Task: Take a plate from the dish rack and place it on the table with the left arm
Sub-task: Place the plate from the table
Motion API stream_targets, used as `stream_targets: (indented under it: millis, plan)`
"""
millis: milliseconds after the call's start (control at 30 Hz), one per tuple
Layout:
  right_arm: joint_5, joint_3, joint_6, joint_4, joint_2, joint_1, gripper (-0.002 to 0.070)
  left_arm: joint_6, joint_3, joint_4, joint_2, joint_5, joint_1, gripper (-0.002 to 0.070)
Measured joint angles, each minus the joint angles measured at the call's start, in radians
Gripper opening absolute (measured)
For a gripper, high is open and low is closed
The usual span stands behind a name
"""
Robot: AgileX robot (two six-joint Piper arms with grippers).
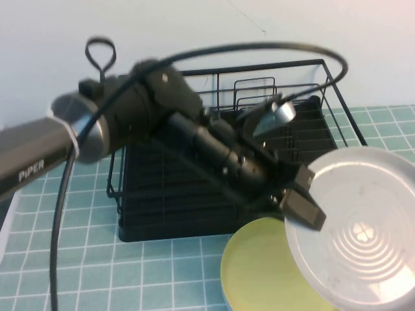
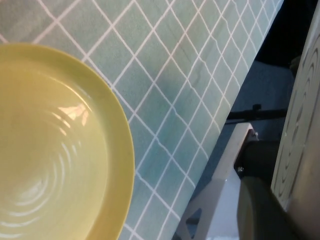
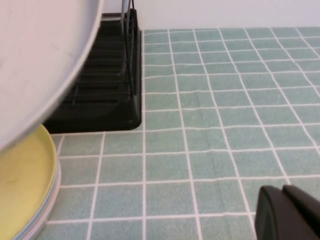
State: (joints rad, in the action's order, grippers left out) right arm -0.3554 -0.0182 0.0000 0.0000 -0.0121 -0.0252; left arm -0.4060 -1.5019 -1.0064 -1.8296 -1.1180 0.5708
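Observation:
The light grey-white plate [image 1: 363,227] still hangs tilted in the air above the yellow plate, so my left gripper must lower it onto the yellow plate before letting go.
My left gripper [image 1: 303,202] is shut on the rim of the light grey-white plate [image 1: 363,227] and holds it tilted in the air, in front of and to the right of the black dish rack [image 1: 168,194]. The plate overlaps the yellow plate [image 1: 256,265], which lies below it on the teal tiled table [image 1: 149,272]. In the left wrist view the held plate's edge [image 2: 305,100] stands beside a black finger [image 2: 265,210], above the yellow plate [image 2: 50,150]. My right gripper [image 3: 282,195] is shut and empty, low over the tiles to the right of the rack [image 3: 105,95].
The rack's wire dividers [image 1: 253,94] stand at its back, with no plate showing in them. The table's edge [image 2: 235,100] and a grey stand below it show in the left wrist view. A white object [image 1: 5,227] lies at the far left edge. Open tiles [image 3: 225,100] lie right of the rack.

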Motion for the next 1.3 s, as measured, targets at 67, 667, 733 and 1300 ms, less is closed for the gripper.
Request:
stream_targets:
  millis: [67,667,733,1300]
  plan:
    - [0.0,0.0,0.0,0.0,0.0,0.0,-0.0001,-0.043,0.104,-0.078,0.019,0.056,0.004,0.0098]
    - [0.0,0.0,0.0,0.0,0.0,0.0,-0.0001,-0.273,0.632,-0.5,0.155,0.531,0.006,0.0098]
    - [0.0,0.0,0.0,0.0,0.0,0.0,-0.0001,-0.275,0.632,-0.497,0.155,0.531,0.006,0.0098]
    - [0.0,0.0,0.0,0.0,0.0,0.0,-0.0001,-0.152,0.632,-0.323,0.155,0.583,0.006,0.0098]
